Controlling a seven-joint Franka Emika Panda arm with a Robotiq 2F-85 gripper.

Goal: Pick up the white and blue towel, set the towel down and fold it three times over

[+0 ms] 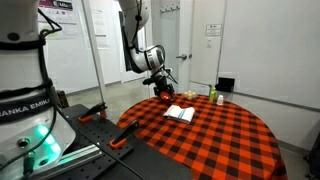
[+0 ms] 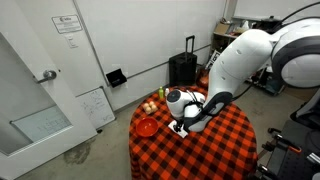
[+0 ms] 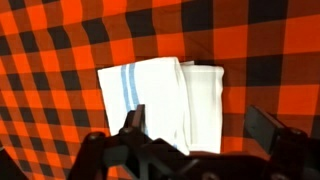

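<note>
The rest of the towel should stay free to fold, so my gripper will grab the towel's far edge.
The white towel with blue stripes (image 3: 160,100) lies partly folded on the red and black checked tablecloth (image 3: 60,40). In an exterior view it is a small white patch (image 1: 180,113) near the middle of the round table. My gripper (image 3: 200,130) hangs open and empty above the towel, its two fingers wide apart over the towel's near edge. In an exterior view the gripper (image 1: 162,86) is well above the table, to the left of the towel. In an exterior view (image 2: 183,122) the arm hides part of the towel.
A green bottle (image 1: 211,94) and small items stand at the table's far edge. A red bowl (image 2: 147,127) and brown eggs (image 2: 150,106) sit near one rim. A door (image 2: 40,80) and a black suitcase (image 2: 183,68) stand beyond the table.
</note>
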